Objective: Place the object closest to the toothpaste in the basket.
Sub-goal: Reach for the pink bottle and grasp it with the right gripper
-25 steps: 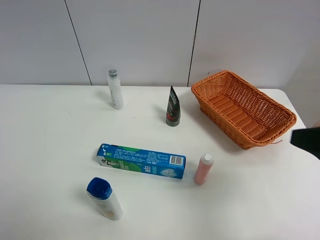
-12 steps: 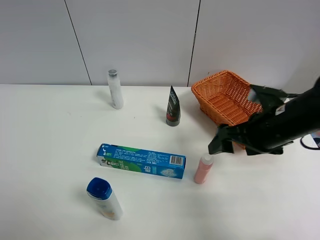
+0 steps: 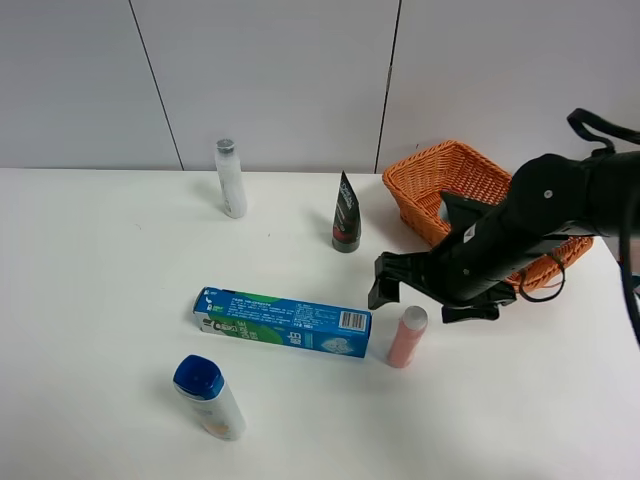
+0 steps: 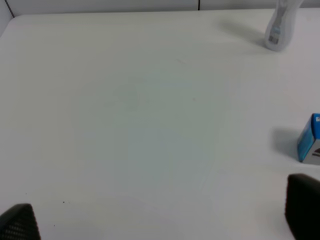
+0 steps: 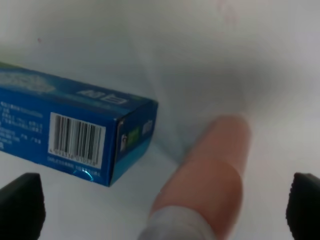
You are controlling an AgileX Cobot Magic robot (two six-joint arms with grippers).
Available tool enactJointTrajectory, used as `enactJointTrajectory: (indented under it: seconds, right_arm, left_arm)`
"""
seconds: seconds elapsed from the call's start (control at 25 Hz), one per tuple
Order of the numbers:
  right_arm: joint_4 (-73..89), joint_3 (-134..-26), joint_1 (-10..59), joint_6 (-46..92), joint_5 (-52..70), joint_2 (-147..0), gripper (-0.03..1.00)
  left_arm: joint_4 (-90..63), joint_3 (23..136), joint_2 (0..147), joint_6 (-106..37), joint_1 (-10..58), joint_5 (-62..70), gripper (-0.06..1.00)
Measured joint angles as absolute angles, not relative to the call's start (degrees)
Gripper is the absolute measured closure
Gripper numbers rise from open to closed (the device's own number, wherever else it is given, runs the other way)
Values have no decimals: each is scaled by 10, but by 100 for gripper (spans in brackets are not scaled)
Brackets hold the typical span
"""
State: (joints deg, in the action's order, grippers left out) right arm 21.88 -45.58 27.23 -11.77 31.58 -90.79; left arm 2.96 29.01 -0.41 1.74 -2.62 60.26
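Note:
The right gripper grabs the pink bottle by its white-end with the cap (image 3: 414,318) next, to place the bottle in the basket (image 3: 440,175).
The blue toothpaste box (image 3: 283,322) lies flat at the table's middle. A pink bottle (image 3: 406,338) with a white cap stands right beside its right end. The orange wicker basket (image 3: 440,175) is at the back right. My right gripper (image 3: 428,297) is open, just above and behind the pink bottle. In the right wrist view the gripper (image 5: 162,207) has the bottle (image 5: 210,170) between its spread fingers and the box end (image 5: 65,130) beside it. My left gripper (image 4: 160,220) is open and empty over bare table, and out of the exterior view.
A white bottle (image 3: 231,180) stands at the back left and also shows in the left wrist view (image 4: 280,27). A dark tube (image 3: 346,215) stands on its cap left of the basket. A blue-capped bottle (image 3: 210,397) stands at the front left.
My right arm has come in from the right edge, past the basket, and now hangs open over the pink bottle. The objects have not moved.

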Motion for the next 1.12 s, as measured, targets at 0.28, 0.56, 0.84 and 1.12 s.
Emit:
enactJointTrajectory:
  seconds: [0.28, 0.56, 0.84, 1.12]
  right_arm:
    - [219, -456, 282, -173, 315, -932, 1]
    - [209, -457, 282, -206, 316, -949, 1]
    - [209, -458, 282, -209, 319, -954, 9]
    - [209, -458, 282, -204, 327, -954, 55]
  left_arm:
    - [30, 290, -4, 17, -26, 603, -5]
    - [30, 290, -4, 17, -26, 603, -5]
    - [30, 290, -4, 17, -26, 603, -5]
    - [30, 290, -4, 17, -26, 603, -5]
